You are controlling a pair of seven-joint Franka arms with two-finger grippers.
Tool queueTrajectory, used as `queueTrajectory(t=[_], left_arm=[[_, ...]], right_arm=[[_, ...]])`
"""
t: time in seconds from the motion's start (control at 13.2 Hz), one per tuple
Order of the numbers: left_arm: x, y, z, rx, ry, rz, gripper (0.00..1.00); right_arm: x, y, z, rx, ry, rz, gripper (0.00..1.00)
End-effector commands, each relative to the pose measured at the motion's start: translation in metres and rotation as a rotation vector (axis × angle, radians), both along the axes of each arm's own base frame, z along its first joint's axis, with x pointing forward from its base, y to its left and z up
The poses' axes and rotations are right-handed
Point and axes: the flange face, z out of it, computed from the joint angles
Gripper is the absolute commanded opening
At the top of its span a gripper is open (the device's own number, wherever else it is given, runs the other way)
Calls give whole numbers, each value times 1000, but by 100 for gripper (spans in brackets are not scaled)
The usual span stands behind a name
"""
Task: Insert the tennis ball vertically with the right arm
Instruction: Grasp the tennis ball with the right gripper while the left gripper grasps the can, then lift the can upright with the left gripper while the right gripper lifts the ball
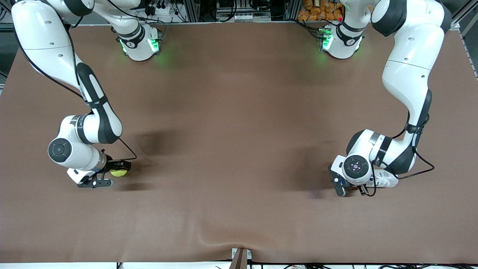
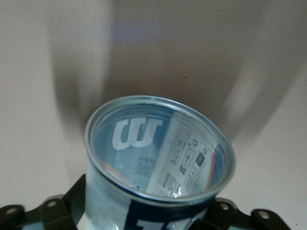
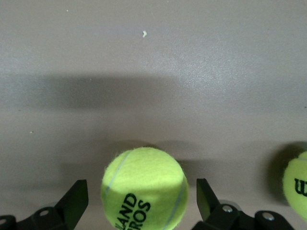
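I will next grab the ball around its fuzzy middle (image 1: pixel 118 173) with my right gripper, so that I can insert the tennis ball vertically into the clear can (image 1: pixel 384 182).
A yellow-green tennis ball (image 3: pixel 144 191) lies on the brown table between the fingers of my right gripper (image 3: pixel 142 194), which is open with a gap on each side of the ball. In the front view the right gripper (image 1: pixel 108 174) is down at the table at the right arm's end, with the ball (image 1: pixel 118 173) at its tip. My left gripper (image 2: pixel 144 211) is open around a clear tennis ball can (image 2: pixel 158 158) with a white logo. The can's open, empty mouth faces the wrist camera. In the front view the left gripper (image 1: pixel 356 186) is around the can (image 1: pixel 384 182) low at the left arm's end.
A second tennis ball (image 3: pixel 297 189) lies on the table beside the right gripper; the arm hides it in the front view. The brown table cloth (image 1: pixel 239 130) is slightly rumpled at the edge nearest the front camera. A small bracket (image 1: pixel 241 257) sticks up at that edge.
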Motion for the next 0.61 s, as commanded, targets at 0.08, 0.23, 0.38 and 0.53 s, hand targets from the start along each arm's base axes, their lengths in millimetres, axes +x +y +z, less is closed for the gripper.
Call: queueTrajectory(t=[0.08,0.23,0.38,0.53], left_arm=[[2,-1,2,9,-13,-48,59],[3,-2,7,8,-12,-65,57],[7,-4,21,8,-25,-85,57],[9,-8,48,-5,-34,-98,57]], right_arm=[[0,-4,-4,-3,-26,12,100],[-1,-3,-10,-2,-23,13,100],[-1,-3,-10,-2,-23,13,100],[-3,-3,-12,-2,-17,13,100]])
